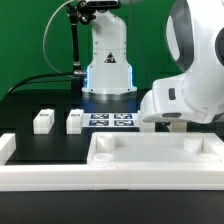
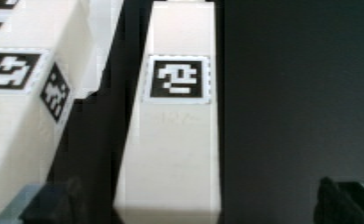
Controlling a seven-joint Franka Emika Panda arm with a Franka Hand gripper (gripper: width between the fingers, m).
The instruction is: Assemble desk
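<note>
My gripper's fingers reach low on either side of the white leg post, so it is now time to close my gripper on it.
In the wrist view a white leg post (image 2: 175, 140) with a black-and-white tag lies lengthwise on the dark table between my fingertips (image 2: 348, 200). My gripper (image 2: 193, 206) is open, its jaws wide apart and touching nothing. A second white tagged piece (image 2: 28, 110) lies close beside the post. In the exterior view the rimmed white tabletop panel (image 1: 150, 150) lies at the front right. Two more leg posts (image 1: 42, 120) (image 1: 75, 120) lie on the table at the exterior view's left. The arm's white links (image 1: 190, 95) hide the gripper there.
The long white barrier wall (image 1: 40, 175) runs along the front edge and rises at the exterior view's left end. The marker board (image 1: 112, 121) lies flat before the robot base (image 1: 108, 65). A green backdrop stands behind.
</note>
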